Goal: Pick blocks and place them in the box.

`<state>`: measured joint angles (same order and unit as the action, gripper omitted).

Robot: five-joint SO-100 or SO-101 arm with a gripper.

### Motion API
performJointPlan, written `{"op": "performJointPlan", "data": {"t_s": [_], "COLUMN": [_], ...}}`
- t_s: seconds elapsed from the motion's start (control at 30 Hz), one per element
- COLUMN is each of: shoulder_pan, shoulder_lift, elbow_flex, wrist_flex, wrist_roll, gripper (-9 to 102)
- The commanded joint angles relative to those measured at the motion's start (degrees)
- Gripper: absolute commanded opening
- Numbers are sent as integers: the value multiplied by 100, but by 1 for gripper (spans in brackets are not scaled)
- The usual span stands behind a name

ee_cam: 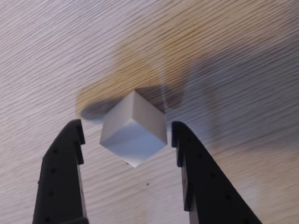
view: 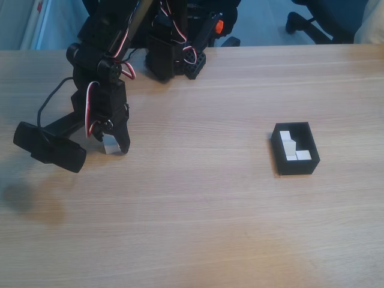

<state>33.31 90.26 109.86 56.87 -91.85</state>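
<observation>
The gripper grabs the white block by its opposite sides next, to place it in the black box (view: 297, 166) with the others.
One white block (ee_cam: 134, 133) rests on the wooden table, standing between the two black fingers (ee_cam: 60, 168) of my gripper (ee_cam: 126, 127). The gripper is open, with a gap on each side of the block. In the fixed view the gripper (view: 113, 143) is lowered at the left of the table with that block (view: 110, 146) just showing between its tips. The black box (view: 297, 166) sits at the right, well apart from the gripper. Four white blocks (view: 290, 147) lie inside it.
The arm's base (view: 174, 57) stands at the table's far edge. A black camera housing (view: 49, 151) sticks out to the left of the gripper. A chair base (view: 312, 21) shows beyond the table's far right.
</observation>
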Motion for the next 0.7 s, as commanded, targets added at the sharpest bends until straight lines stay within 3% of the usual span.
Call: {"op": "performJointPlan", "data": {"t_s": [0.0,0.37,0.67], "shoulder_pan": [70,149,18], "shoulder_lift": [9,35,114], "elbow_flex": [-290,-237,-167], "wrist_flex": [-35,26,114], "wrist_roll": [-53,-44,-26], "gripper": [20,19,6]}}
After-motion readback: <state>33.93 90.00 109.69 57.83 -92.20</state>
